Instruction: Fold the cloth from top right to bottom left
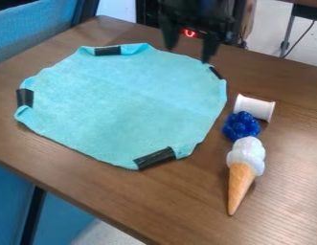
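The cloth needs to be folded onto its opposite corner, so my gripper needs to grab the cloth next by its black-marked corner nearest the white spool.
My gripper (189, 47) hangs at the top of the view, over the upper right edge of the cloth, its two fingers spread apart with nothing between them. The light blue cloth (122, 100) lies flat on the wooden table. Its corners are turned in, and black strips mark them at the top, left, bottom and upper right. The upper right strip (215, 72) is just below and to the right of my gripper's right finger.
Right of the cloth, a white spool (254, 107), a dark blue berry cluster (241, 126) and a toy ice cream cone (243, 177) lie in a line on the brown table (288, 158). Blue chairs (32, 28) stand beyond the table's left edge.
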Available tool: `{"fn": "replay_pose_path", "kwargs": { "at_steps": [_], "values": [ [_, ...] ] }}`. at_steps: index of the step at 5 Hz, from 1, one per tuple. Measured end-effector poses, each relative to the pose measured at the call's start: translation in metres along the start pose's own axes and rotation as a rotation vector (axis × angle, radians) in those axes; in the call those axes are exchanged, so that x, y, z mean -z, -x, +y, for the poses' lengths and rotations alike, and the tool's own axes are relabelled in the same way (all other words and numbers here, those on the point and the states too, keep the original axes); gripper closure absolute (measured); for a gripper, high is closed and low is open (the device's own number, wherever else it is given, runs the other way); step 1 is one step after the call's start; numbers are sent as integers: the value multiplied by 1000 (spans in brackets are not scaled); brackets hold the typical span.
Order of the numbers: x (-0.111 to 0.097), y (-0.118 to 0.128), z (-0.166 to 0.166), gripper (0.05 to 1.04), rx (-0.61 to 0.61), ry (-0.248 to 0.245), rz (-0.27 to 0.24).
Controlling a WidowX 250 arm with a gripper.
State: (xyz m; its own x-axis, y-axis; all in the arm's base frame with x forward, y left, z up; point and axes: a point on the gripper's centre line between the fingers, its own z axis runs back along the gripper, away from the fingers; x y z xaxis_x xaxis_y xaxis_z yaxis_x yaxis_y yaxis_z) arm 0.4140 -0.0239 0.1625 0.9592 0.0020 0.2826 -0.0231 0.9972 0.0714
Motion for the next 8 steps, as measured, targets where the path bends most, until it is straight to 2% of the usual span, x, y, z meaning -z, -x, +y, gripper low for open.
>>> {"fn": "replay_pose_path", "kwargs": {
  "at_steps": [1, 2, 3, 5, 6, 7, 8],
  "values": [
    [11, -18, -19, 83, -75, 8, -58],
    [29, -35, -28, 83, -236, -37, -164],
    [35, -43, -38, 83, -288, -112, -252],
    [59, -48, -34, 83, -352, -175, -295],
    [59, -49, -31, 83, -366, -193, -310],
    [64, -48, -28, 142, -385, -193, -297],
    [72, -46, -23, 331, -394, -211, -283]
  ]
}}
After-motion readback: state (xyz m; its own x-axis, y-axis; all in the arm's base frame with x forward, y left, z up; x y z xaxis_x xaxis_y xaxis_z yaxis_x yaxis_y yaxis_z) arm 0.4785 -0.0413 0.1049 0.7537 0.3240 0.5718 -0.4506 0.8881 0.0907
